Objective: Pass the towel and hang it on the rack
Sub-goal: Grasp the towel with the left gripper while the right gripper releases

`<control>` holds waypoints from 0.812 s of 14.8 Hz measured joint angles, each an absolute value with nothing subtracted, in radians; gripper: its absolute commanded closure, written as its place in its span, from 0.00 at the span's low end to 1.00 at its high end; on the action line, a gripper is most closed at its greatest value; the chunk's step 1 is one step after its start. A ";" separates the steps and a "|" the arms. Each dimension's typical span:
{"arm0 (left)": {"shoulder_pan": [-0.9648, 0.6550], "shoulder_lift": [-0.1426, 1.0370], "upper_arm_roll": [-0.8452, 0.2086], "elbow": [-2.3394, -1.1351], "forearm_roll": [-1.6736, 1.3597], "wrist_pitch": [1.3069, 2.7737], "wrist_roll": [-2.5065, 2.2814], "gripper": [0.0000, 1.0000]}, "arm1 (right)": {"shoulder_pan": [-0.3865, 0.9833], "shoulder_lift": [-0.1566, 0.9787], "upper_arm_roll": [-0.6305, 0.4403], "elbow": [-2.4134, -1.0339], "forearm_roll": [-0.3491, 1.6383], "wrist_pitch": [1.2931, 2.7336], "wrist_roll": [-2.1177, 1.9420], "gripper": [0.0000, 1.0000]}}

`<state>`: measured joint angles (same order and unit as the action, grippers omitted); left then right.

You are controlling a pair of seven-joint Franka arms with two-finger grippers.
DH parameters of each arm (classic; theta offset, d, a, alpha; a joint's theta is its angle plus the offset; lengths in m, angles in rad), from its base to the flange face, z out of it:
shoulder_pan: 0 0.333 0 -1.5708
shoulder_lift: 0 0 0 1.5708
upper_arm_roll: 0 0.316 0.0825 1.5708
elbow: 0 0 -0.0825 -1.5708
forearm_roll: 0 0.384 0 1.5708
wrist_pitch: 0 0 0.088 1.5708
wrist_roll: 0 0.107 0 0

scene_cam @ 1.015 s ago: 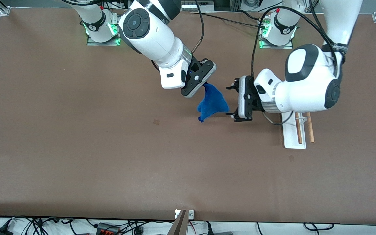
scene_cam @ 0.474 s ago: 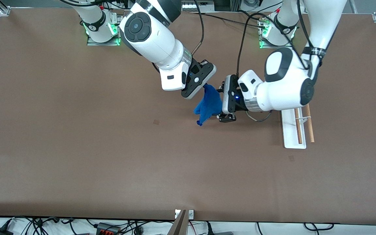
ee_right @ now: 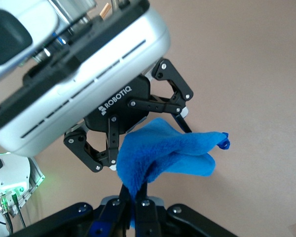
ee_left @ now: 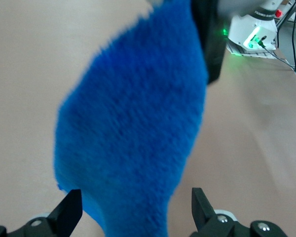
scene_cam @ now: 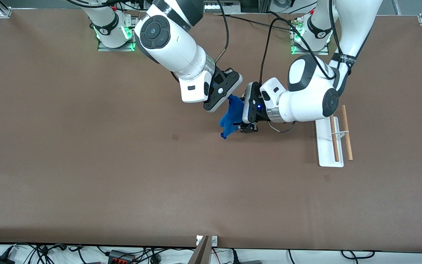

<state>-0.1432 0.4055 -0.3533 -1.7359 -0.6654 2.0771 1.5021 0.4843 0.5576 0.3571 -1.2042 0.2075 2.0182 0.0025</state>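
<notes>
The left gripper should grab the towel by its hanging lower end [scene_cam: 228, 128] next, so that it can take the towel over and hang it on the rack [scene_cam: 330, 154].
A blue fluffy towel [scene_cam: 232, 116] hangs in the air over the middle of the table. My right gripper [scene_cam: 229, 96] is shut on its top corner; the right wrist view shows the fingers pinching the cloth [ee_right: 163, 153] at the gripper [ee_right: 136, 190]. My left gripper [scene_cam: 239, 113] is open, with one finger on each side of the hanging towel [ee_left: 133, 123]; the left wrist view shows its gripper [ee_left: 135, 202] spread wide around the cloth. The rack [scene_cam: 330, 154], a white base with two wooden rods, stands on the table toward the left arm's end.
The brown table [scene_cam: 86, 165] holds nothing else. The left arm's body hangs above the table next to the rack. Cables and power strips lie along the table's edge nearest the front camera.
My left gripper has moved away from the rack toward the towel, and its open fingers now stand around the cloth. The right gripper has held still with the towel.
</notes>
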 measured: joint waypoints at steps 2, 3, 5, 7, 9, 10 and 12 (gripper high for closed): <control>-0.143 0.405 -0.353 -1.749 -0.665 2.080 1.508 0.65 | 0.484 0.558 0.357 -1.204 0.208 2.018 0.002 1.00; -0.142 0.405 -0.353 -1.751 -0.665 2.082 1.509 0.75 | 0.484 0.558 0.357 -1.204 0.208 2.018 0.002 1.00; -0.141 0.405 -0.353 -1.752 -0.665 2.083 1.510 0.99 | 0.484 0.558 0.357 -1.204 0.208 2.018 0.002 1.00; -0.141 0.401 -0.353 -1.752 -0.665 2.083 1.511 0.99 | 0.484 0.558 0.356 -1.204 0.208 2.017 0.002 1.00; -0.141 0.388 -0.353 -1.751 -0.665 2.085 1.511 0.99 | 0.484 0.557 0.356 -1.204 0.208 2.014 0.002 0.42; -0.139 0.381 -0.353 -1.751 -0.665 2.087 1.511 1.00 | 0.484 0.557 0.356 -1.204 0.208 2.013 0.003 0.00; -0.136 0.364 -0.352 -1.750 -0.658 2.091 1.512 1.00 | 0.484 0.557 0.356 -1.204 0.207 2.008 0.003 0.00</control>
<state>-0.1357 0.3642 -0.3519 -1.7505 -0.6577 2.0913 1.5125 0.4839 0.5572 0.3558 -1.2041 0.2075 2.0081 0.0026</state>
